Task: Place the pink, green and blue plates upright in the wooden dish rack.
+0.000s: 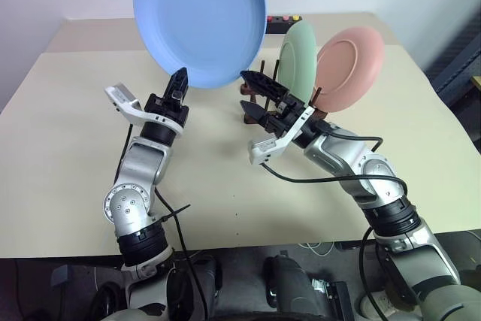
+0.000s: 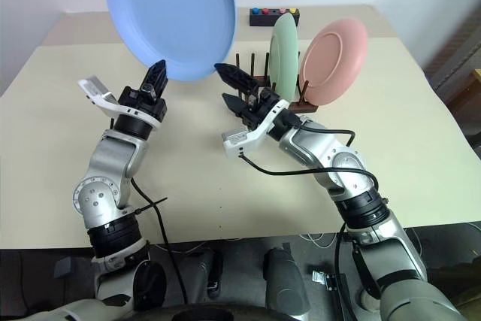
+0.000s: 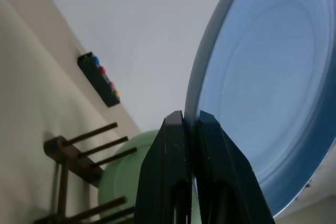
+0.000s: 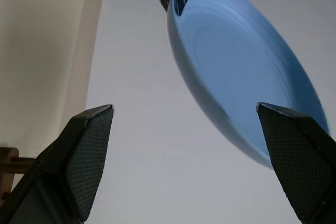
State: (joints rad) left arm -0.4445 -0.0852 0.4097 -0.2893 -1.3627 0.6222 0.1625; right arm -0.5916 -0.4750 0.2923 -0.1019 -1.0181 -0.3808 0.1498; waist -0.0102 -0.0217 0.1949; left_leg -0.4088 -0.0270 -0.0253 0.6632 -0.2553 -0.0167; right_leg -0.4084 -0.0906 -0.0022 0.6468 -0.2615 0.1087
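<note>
My right gripper grips the blue plate by the free part of its rim point(image 1: 239, 75) next, since the plate's broad round side point(image 1: 200, 16) is too wide for the fingers.
My left gripper point(image 1: 180, 73) is shut on the lower rim of the light blue plate point(image 1: 199, 16), holding it upright and high above the table. In the left wrist view the two fingers point(image 3: 176, 150) pinch that rim. My right gripper point(image 1: 243, 89) stands open just to the right of it, below the plate's edge, with nothing between its fingers; in the right wrist view the blue plate point(image 4: 236, 77) hangs ahead of the spread fingers. The green plate point(image 1: 298, 62) and the pink plate point(image 1: 349, 69) stand upright in the wooden dish rack point(image 2: 252, 64), behind my right gripper.
A small black box with coloured buttons point(image 1: 284, 22) lies at the far edge of the beige table point(image 1: 68, 110). A black cable point(image 1: 323, 180) trails from my right arm over the tabletop. Several free rack pegs point(image 3: 94, 140) stand on the green plate's left.
</note>
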